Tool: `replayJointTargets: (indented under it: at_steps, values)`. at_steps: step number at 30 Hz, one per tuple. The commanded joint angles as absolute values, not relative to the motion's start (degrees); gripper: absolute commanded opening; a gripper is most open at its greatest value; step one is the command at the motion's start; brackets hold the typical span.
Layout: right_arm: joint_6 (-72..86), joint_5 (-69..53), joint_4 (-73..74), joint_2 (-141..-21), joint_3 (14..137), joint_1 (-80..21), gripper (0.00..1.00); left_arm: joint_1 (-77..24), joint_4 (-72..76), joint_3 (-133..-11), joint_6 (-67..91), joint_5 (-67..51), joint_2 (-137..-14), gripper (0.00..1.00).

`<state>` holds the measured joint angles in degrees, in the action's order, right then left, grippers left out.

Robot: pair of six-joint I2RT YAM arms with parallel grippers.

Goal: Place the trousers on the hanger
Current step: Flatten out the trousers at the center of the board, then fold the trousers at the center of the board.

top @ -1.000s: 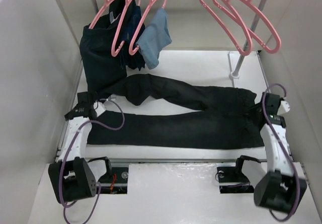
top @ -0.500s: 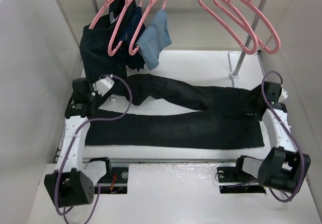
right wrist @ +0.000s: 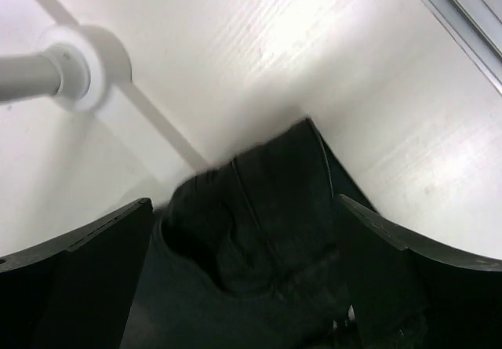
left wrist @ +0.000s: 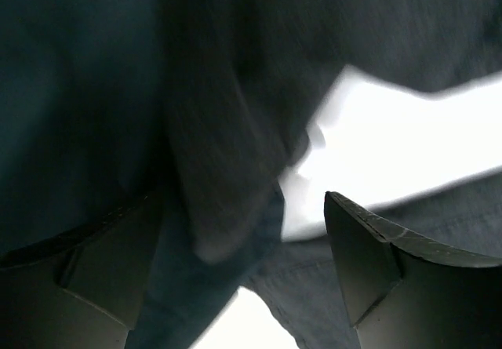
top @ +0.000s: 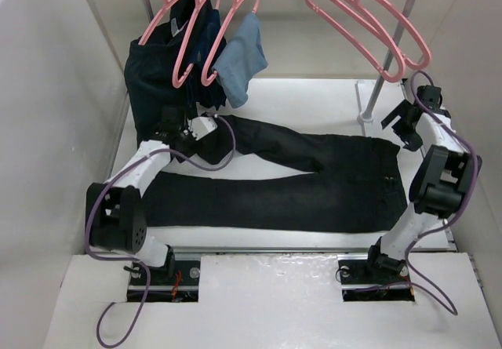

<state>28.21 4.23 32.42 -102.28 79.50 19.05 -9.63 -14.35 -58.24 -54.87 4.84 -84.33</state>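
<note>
The black trousers need to be folded lengthwise for the hanger, so my right gripper will grab the waistband's far corner next.
The black trousers lie flat across the table, waist on the right, one leg angled toward the back left. My left gripper hovers over the end of that angled leg, by the hanging dark garment. In the left wrist view my left gripper is open, with dark cloth beneath it and nothing pinched. My right gripper is raised behind the waist's far corner. In the right wrist view it is open above the waistband. Pink hangers hang empty on the rack at the back right.
More pink hangers at the back left carry a dark navy garment and a small light blue cloth. The rack's post and round foot stand close to my right gripper. White walls enclose the table on both sides.
My left gripper moved right and back to the angled leg's end, its jaws spreading. My right gripper let go of the waist, opened wide and swung up and back.
</note>
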Motion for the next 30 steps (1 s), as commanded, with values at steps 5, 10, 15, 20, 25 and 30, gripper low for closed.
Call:
replayJointTargets:
  at_steps: [5,10,15,20,25,30]
  values:
    - [25.05,4.75,36.39,-112.40,88.77,19.16,1.00,-9.58,-13.10,-66.45,-53.70,-1.93,-89.55,0.81]
    - [23.91,0.89,36.39,-115.66,90.26,19.68,0.69,-8.17,-16.41,-69.16,-53.70,-1.14,-94.39,0.40]
    - [22.86,0.87,35.77,-113.48,87.89,20.21,0.00,-5.54,-20.30,-71.28,-54.93,0.26,-92.74,0.00]
    - [21.45,4.65,34.72,-106.27,84.20,20.83,0.00,-5.54,-20.30,-72.77,-58.18,9.11,-85.97,0.00]
    - [23.02,8.34,32.79,-93.82,78.67,22.06,0.00,-5.54,-21.01,-73.56,-63.45,18.35,-78.33,0.00]
    - [28.38,12.64,27.87,-81.32,69.19,24.17,0.00,-5.54,-19.42,-63.06,-70.47,25.65,-68.66,0.00]
